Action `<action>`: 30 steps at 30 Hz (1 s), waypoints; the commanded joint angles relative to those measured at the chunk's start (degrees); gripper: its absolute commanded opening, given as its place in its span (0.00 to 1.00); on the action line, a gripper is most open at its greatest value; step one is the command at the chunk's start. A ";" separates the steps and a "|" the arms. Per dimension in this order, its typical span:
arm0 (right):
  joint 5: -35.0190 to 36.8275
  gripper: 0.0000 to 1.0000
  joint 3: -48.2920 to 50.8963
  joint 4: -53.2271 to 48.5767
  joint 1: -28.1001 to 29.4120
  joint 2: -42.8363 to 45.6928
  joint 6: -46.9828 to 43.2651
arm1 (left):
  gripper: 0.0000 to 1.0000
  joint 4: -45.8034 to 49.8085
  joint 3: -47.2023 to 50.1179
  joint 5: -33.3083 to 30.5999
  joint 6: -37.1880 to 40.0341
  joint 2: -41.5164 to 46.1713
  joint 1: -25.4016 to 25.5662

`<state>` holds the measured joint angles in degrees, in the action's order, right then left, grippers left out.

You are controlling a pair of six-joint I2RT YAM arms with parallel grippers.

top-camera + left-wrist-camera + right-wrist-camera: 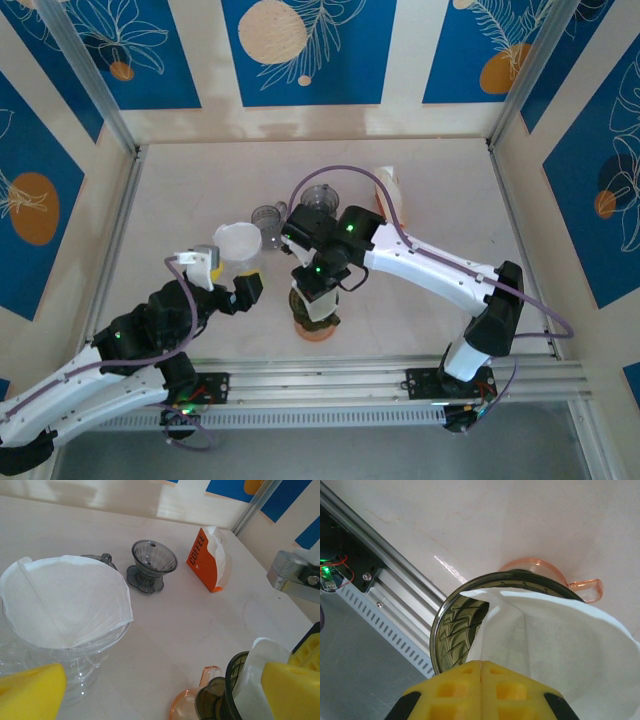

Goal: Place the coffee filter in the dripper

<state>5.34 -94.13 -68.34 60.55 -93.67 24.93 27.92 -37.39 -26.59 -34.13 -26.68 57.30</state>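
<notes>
The white filter reaches inside the rim of the dark ribbed dripper and leans to one side, so it would rest there and my right gripper needs to open its fingers.
My right gripper (481, 672) is shut on the edge of a white paper coffee filter (570, 645). The filter sits partly inside a dark ribbed dripper (457, 622), which stands on an orange base (540, 567) with a handle. From above, the right gripper (318, 288) hangs directly over this dripper (315, 322) near the table's front edge. The left gripper (160, 700) is open with nothing between its yellow fingertips (30, 690). It hovers beside a clear glass dripper (75, 655) that holds another white filter (65, 600).
A small dark grey dripper (150, 562) and an orange "COFFEE" filter pack (207, 560) stand farther back on the table. Another small glass piece (268, 215) sits behind the clear dripper. A metal rail (385, 580) runs along the front edge.
</notes>
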 commanded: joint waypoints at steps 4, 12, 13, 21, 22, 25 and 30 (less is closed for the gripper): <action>-1.11 0.06 0.26 1.01 0.35 -0.37 0.04 | 1.00 0.03 0.73 0.69 0.04 0.41 0.40; -1.46 0.25 0.96 2.51 0.42 1.35 0.96 | 1.00 0.06 0.74 0.84 -0.03 0.40 0.36; -1.10 0.26 1.17 2.57 0.43 1.75 1.11 | 1.00 0.03 0.65 0.91 -0.04 0.40 0.37; 2.30 0.44 4.08 4.90 0.33 7.24 3.18 | 1.00 -0.15 0.18 1.35 0.72 0.21 0.45; 2.90 0.45 4.72 5.48 0.31 8.09 3.65 | 1.00 -0.23 0.06 1.37 0.80 0.13 0.44; 5.40 0.50 7.34 7.83 0.35 11.47 4.96 | 1.00 -0.40 -0.55 1.95 1.31 -0.62 0.39; 10.88 0.56 13.02 11.50 -0.37 16.95 8.32 | 1.00 -0.11 -3.94 6.09 4.00 -5.05 0.44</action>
<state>11.92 -83.37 -59.42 60.51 -79.22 30.50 28.03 -38.02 -23.94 -32.75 -29.74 57.30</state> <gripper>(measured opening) 0.552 0.997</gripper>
